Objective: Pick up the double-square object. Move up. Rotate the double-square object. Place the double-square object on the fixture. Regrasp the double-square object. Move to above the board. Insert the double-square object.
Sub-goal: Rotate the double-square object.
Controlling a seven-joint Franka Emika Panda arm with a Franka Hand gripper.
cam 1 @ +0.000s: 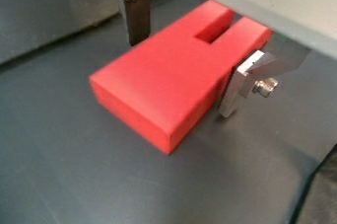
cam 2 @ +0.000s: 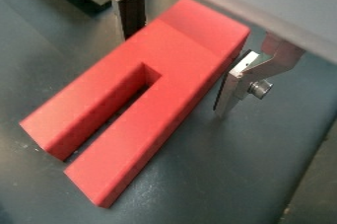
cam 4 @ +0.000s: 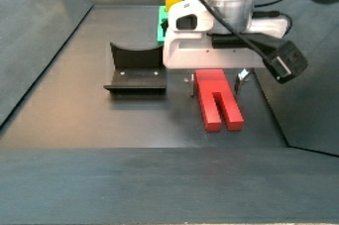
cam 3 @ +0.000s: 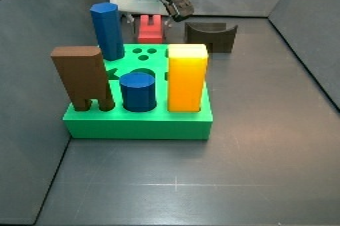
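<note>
The red double-square object has to go on the dark fixture [cam 3: 210,36]. My gripper needs to grab it by its pair of long sides next.
The red double-square object [cam 1: 158,75] [cam 2: 145,95] lies flat on the dark floor, its slot facing up. In one side view it sits behind the board, in the other in front of it, directly below the arm [cam 3: 151,28] [cam 4: 220,102]. My gripper [cam 1: 184,70] [cam 2: 179,65] straddles one end of it, open. One finger [cam 1: 136,16] stands a small gap away from one long side. The other finger [cam 1: 241,82] is close against the opposite side. The dark fixture [cam 3: 210,36] [cam 4: 135,68] stands on the floor beside the block. The green board [cam 3: 133,125] is the nearest thing in a side view.
The board carries a brown arch-legged block [cam 3: 83,76], a tall blue cylinder [cam 3: 106,31], a shorter blue cylinder [cam 3: 138,91] and a yellow-orange block [cam 3: 188,79]. Dark walls enclose the floor on all sides.
</note>
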